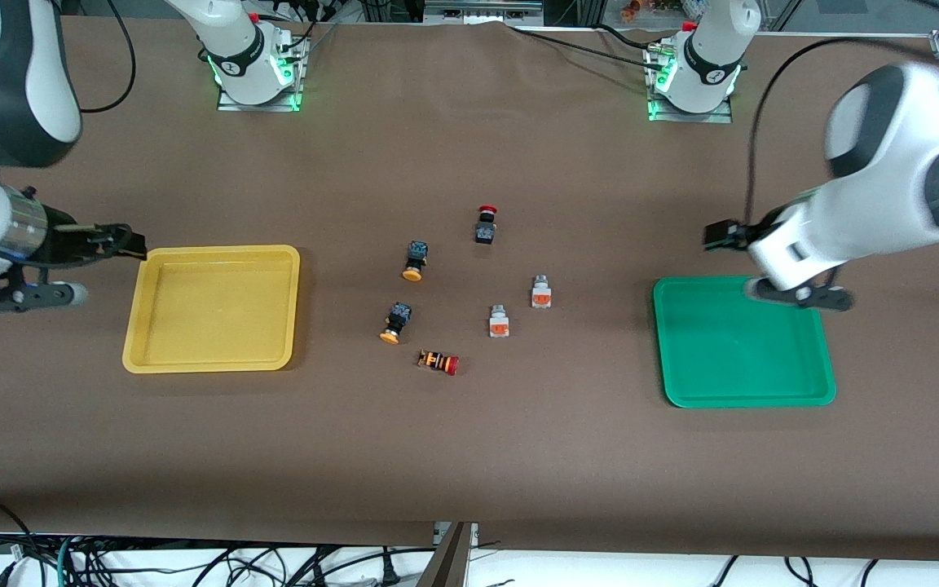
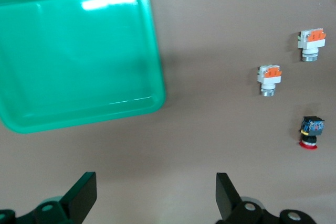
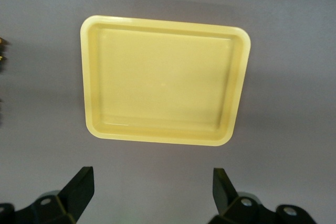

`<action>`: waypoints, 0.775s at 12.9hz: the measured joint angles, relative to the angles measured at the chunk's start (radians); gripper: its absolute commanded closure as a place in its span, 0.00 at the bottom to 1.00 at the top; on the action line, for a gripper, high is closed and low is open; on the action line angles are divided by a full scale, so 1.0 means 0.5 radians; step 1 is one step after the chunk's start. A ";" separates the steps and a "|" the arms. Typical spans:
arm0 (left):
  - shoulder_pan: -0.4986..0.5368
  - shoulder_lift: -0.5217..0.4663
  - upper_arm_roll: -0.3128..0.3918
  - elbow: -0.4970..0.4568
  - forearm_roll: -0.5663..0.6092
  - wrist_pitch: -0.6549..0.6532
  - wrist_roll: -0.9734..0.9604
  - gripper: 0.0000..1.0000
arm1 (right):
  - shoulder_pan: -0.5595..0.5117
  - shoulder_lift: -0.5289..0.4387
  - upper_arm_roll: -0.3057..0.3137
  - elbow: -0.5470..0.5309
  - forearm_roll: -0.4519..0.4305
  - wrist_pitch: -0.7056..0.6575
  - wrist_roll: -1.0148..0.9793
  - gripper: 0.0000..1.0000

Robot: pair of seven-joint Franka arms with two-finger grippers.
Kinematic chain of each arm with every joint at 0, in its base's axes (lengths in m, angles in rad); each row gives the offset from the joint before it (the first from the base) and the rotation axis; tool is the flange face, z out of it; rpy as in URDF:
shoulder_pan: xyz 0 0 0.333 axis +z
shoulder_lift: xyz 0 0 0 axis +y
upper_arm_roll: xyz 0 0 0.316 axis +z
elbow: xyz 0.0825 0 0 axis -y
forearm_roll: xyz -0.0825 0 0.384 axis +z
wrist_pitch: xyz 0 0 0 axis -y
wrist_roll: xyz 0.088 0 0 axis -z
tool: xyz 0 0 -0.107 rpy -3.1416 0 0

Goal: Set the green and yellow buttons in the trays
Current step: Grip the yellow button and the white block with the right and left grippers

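The robot's right gripper will next grab the button by its black-and-blue body (image 1: 417, 253), so the button's yellow-orange cap (image 1: 412, 275) stays free on the way to the yellow tray.
Six buttons lie on the table between the trays. Two black-and-blue ones have yellow-orange caps (image 1: 414, 261) (image 1: 395, 322). Two white blocky ones have orange patches (image 1: 541, 292) (image 1: 500, 320); both also show in the left wrist view (image 2: 269, 80) (image 2: 311, 44). The yellow tray (image 1: 213, 308) (image 3: 163, 80) and the green tray (image 1: 742, 342) (image 2: 79, 51) are empty. My left gripper (image 1: 800, 295) (image 2: 156, 198) is open and empty, over the green tray's rim on the side away from the front camera. My right gripper (image 1: 21, 297) (image 3: 153, 192) is open and empty, over bare table beside the yellow tray.
A black button with a red cap (image 1: 486, 224) (image 2: 311, 132) lies farther from the front camera than the other buttons. An orange-striped button with a red cap (image 1: 438, 361) lies nearest to it. Brown cloth covers the table.
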 measured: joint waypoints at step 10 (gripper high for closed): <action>-0.573 0.607 -0.020 -0.171 -0.004 1.022 -0.425 0.00 | 0.879 0.390 0.027 -0.038 0.281 0.466 1.270 0.00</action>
